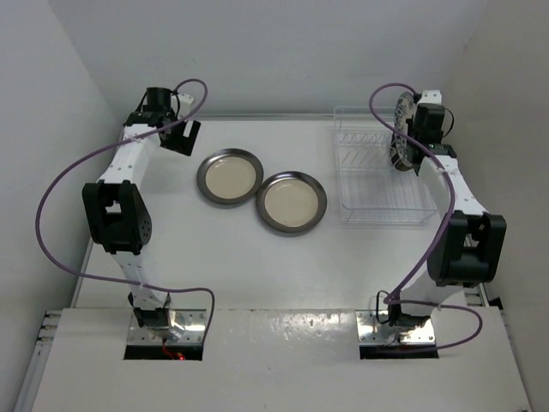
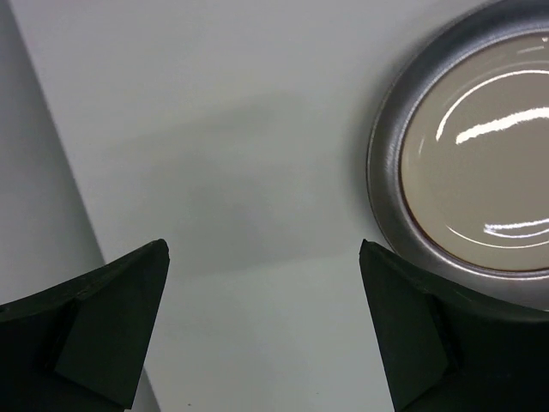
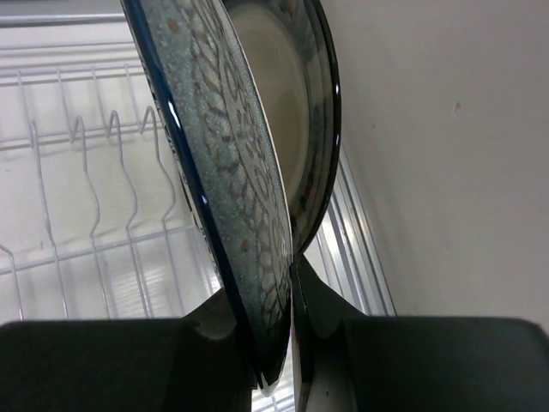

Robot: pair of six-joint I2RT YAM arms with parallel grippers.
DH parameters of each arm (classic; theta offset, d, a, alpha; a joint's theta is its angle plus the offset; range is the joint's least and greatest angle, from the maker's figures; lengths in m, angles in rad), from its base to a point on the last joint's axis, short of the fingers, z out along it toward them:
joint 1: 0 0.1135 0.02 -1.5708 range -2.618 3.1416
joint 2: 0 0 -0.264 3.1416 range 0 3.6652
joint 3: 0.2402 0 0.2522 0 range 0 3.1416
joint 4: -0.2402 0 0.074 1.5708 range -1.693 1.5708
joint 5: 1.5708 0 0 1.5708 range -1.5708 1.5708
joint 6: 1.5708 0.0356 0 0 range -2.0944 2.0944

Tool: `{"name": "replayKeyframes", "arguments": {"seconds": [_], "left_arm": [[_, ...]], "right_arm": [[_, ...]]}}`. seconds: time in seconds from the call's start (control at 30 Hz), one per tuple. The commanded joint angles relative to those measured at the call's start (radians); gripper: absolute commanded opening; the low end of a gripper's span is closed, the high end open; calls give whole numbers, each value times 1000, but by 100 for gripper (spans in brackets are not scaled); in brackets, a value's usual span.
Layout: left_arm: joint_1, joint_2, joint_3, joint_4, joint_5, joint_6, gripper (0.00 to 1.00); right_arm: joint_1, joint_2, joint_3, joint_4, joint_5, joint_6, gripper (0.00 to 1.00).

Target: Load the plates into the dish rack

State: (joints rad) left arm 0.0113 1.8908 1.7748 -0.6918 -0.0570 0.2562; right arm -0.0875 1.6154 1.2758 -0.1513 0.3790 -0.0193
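The floral plate (image 1: 403, 124) hangs above the prongs, crowding the dark-rimmed plate, and would drop against it, so it is too early for my right gripper to open. I should lower the floral plate about 7 cm first, then let go.
Two grey-rimmed plates with cream centres lie flat mid-table, one on the left (image 1: 229, 177) and one on the right (image 1: 291, 202). My left gripper (image 1: 184, 137) is open and empty just left of the left plate; in the left wrist view (image 2: 264, 249) that plate (image 2: 480, 154) shows at the right. My right gripper (image 1: 401, 148) is shut on the blue floral plate (image 1: 403, 124), held on edge over the right end of the clear dish rack (image 1: 382, 176). In the right wrist view the floral plate (image 3: 223, 146) sits between my fingers (image 3: 270, 296). A dark-rimmed, cream-centred plate (image 3: 296, 103) stands right behind it.
White walls enclose the table at the back and on both sides; the right wall (image 3: 446, 129) is close to the rack's right edge. The rack's prongs (image 3: 86, 189) left of the held plate hold nothing. Purple cables loop from both arms.
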Motion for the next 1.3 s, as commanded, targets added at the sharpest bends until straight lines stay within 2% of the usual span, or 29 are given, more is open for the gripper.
{"name": "replayKeyframes", "arguments": {"seconds": [0.0,0.33,0.7,0.77,0.8,0.9,1.13,1.27], "left_arm": [[-7,-2,-31,21,57,-49,98],[-7,36,-72,21,114,-49,98],[-7,146,-138,69,172,-72,98],[-7,156,-138,69,189,-81,98],[-7,169,-138,69,198,-81,98],[4,198,-138,69,244,-90,98],[42,278,-88,80,376,-155,97],[52,320,-72,89,434,-173,85]], "right_arm": [[-15,-19,28,203,-22,56,0],[-23,72,-13,240,-14,231,0],[-32,104,-21,242,-49,252,0],[-32,100,-24,228,-49,254,7],[-32,97,-21,207,-49,257,24],[-31,84,-9,165,-40,268,61],[-32,25,3,84,-66,300,88],[-28,-11,-7,58,-49,305,91]]}}
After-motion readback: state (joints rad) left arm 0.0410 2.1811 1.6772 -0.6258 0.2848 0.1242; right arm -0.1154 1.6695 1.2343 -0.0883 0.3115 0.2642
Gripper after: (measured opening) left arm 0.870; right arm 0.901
